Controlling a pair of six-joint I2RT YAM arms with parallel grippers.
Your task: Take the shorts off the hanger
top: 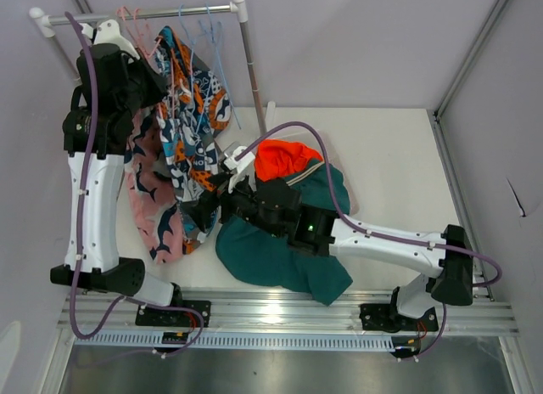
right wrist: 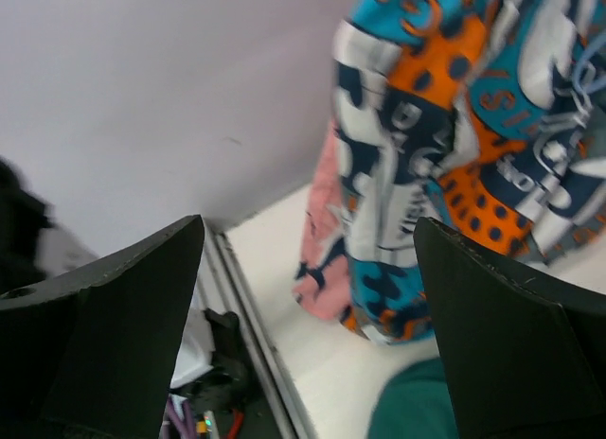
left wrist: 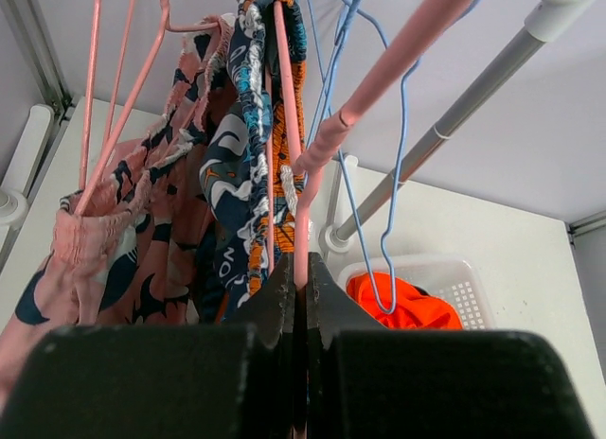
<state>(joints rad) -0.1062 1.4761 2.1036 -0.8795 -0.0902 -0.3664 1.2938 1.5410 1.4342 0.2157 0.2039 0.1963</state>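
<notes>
My right gripper grabs the navy shorts by the loose hem (top: 192, 217) (right wrist: 383, 292) next, to pull them off the pink hanger.
Navy shorts with orange print (top: 193, 114) hang on a pink hanger (left wrist: 327, 141) on the rack; they also show in the wrist views (left wrist: 237, 174) (right wrist: 445, 127). Pink shark-print shorts (top: 153, 203) hang beside them on another pink hanger (left wrist: 109, 254). My left gripper (left wrist: 303, 280) is shut on the pink hanger's wire, up at the rack (top: 151, 87). My right gripper (right wrist: 308, 307) is open and empty, just below the navy shorts' hem (top: 204, 212). Teal shorts (top: 280, 250) lie on the table under my right arm. Orange shorts (top: 284, 159) lie in a white basket (left wrist: 464, 273). Black shorts are not visible.
The rack's rail (top: 144, 14) and upright post (top: 252, 71) stand at the back left. Empty blue wire hangers (left wrist: 393, 174) hang on the rail. Grey walls close in on the left, back and right. The aluminium base rail (top: 280, 313) runs along the near edge.
</notes>
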